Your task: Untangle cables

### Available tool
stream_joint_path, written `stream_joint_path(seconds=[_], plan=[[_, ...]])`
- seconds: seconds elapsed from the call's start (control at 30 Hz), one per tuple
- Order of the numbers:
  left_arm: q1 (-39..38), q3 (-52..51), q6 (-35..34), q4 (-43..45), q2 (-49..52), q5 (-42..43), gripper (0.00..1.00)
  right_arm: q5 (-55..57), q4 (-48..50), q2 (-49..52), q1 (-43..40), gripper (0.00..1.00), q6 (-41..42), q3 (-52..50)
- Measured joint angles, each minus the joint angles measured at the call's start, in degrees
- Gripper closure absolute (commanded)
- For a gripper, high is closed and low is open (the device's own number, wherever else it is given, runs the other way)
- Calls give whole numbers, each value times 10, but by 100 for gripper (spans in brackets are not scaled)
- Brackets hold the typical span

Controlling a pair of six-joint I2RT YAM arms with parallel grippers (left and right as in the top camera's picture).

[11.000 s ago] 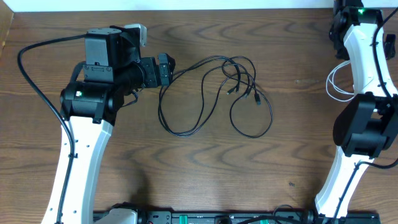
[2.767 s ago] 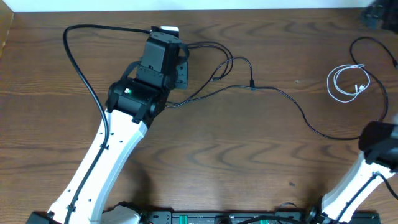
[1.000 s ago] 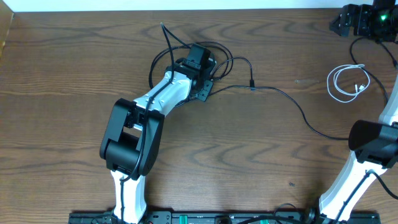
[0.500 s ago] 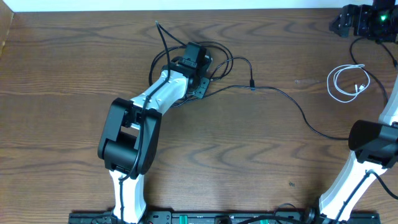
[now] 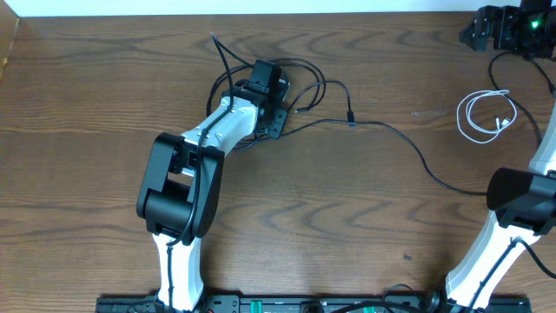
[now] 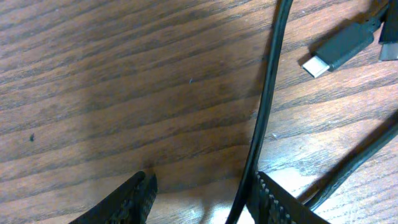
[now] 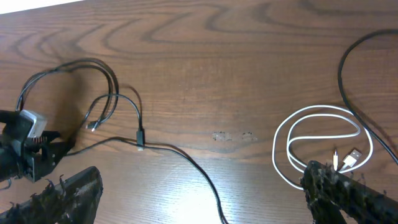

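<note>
The black cable runs back between my left gripper's open fingers, close by one finger. I should close the gripper on the cable now, as it would hold it.
Black cables (image 5: 306,87) lie looped together at the table's upper middle, and one long black cable (image 5: 417,155) trails off to the right. My left gripper (image 5: 268,97) is down on that knot. In the left wrist view the left gripper (image 6: 202,194) is open, and a black cable (image 6: 268,93) runs between the fingers, against the right finger (image 6: 280,202). A plug end (image 6: 339,50) lies just ahead. The white cable (image 5: 485,116) sits coiled apart at the right. My right gripper (image 5: 479,28) hovers at the far right corner, and the right wrist view shows it (image 7: 205,199) wide open and empty above the white cable (image 7: 323,140).
The table is dark wood (image 5: 347,243). The left arm's own thick black wire (image 5: 217,61) arcs up beside the knot. The right arm's base (image 5: 512,200) stands at the front edge, right of centre, with the long black cable (image 5: 521,61) curving near the white coil.
My left gripper has shifted slightly up and to the left over the black knot, and its jaws have narrowed by more than half. The right arm has risen and shifted, but the white cable has not moved.
</note>
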Motion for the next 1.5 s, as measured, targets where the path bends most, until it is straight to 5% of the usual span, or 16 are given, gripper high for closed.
stream_joint_path(seconds=[0.07, 0.33, 0.63, 0.87, 1.1, 1.5], plan=[[0, 0, 2, 1, 0, 1, 92, 0, 0, 0, 0, 1, 0, 0], [0, 9, -15, -59, -18, 14, 92, -1, 0, 0, 13, 1, 0, 0], [0, 82, -89, 28, -384, 69, 93, -2, 2, 0, 49, 1, 0, 0], [0, 81, -114, 152, -500, 75, 93, -3, 2, 0, 60, 1, 0, 0], [0, 80, -117, 246, -562, 30, 93, -35, 23, 0, 113, 1, -18, -51], [0, 80, -117, 245, -512, -60, 92, -242, 41, 0, 281, 1, -124, -104]])
